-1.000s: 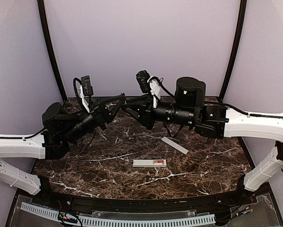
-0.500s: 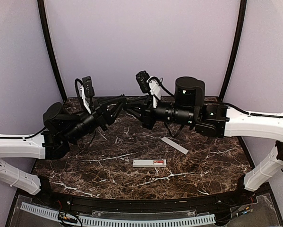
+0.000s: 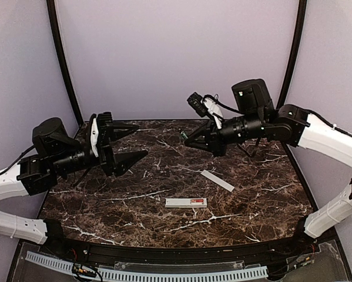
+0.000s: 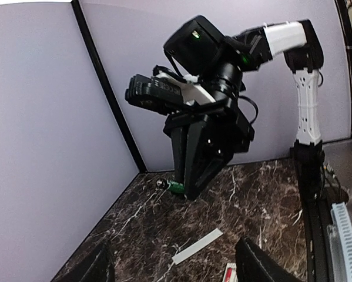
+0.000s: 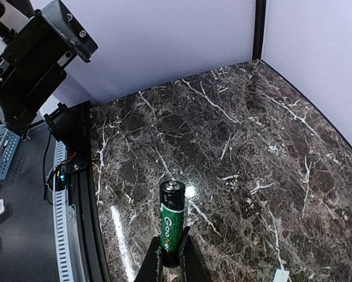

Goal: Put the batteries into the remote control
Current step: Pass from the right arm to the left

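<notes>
I need to grab the battery (image 5: pixel 171 218) by its exposed black end (image 5: pixel 172 195) with my left gripper. The opposite end then stays free to go into the remote control.
A green and black battery (image 5: pixel 171 218) stands upright between the tips of my right gripper (image 5: pixel 173 254), which is shut on its lower end. From above, the right gripper (image 3: pixel 186 138) hangs over the back middle of the table, and the battery (image 4: pixel 172 187) sticks out of its tip. My left gripper (image 3: pixel 134 143) is open and empty, held above the left of the table; its fingers (image 4: pixel 253 265) frame the bottom of the left wrist view. The white remote control (image 3: pixel 185 202) lies flat at the front centre with a red cell (image 3: pixel 197 202) showing at its right end.
A thin flat white strip (image 3: pixel 217 180) lies diagonally right of and behind the remote, and shows as the white strip (image 4: pixel 197 245) in the left wrist view. Purple walls close in the back and sides. A black rail (image 3: pixel 164 252) runs along the near table edge.
The two grippers, tip to tip a second ago, have drawn apart. The left one opened and pulled back left; the right one swung right and kept the battery.
</notes>
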You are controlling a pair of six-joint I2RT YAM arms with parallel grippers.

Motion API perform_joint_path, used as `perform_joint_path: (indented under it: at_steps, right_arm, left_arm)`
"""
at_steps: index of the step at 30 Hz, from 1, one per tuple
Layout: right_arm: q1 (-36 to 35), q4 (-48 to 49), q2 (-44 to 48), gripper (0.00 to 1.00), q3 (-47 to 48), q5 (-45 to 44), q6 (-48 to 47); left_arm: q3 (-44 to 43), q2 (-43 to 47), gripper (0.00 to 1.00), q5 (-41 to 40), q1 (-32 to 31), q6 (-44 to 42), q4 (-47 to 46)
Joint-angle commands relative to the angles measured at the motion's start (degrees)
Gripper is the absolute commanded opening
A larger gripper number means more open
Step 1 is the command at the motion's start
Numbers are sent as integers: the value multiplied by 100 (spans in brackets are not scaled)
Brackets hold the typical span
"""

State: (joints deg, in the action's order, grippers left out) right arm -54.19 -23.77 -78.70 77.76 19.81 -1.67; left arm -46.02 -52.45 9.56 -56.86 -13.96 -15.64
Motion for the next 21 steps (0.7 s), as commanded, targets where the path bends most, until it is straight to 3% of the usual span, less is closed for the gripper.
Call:
perform_joint_path:
  at_steps: [1,7,11,21]
  right_arm:
    - [51,-1630,4,0,485,555,38]
    - [50,-1543,-105,0,582,975,736]
    - [48,-1569,-274,0,631,983,896]
    - [-97,-1684,-772,0,811,1078,857]
  left_arm:
    - [-138,97,70,12,-119,-3082,1509]
    - [134,-220,71,-840,-587,-5568,760]
    - [673,-483,71,-888,-797,-6728,-852]
    - [486,-1580,69,-1321,-1009,-7631,-1834]
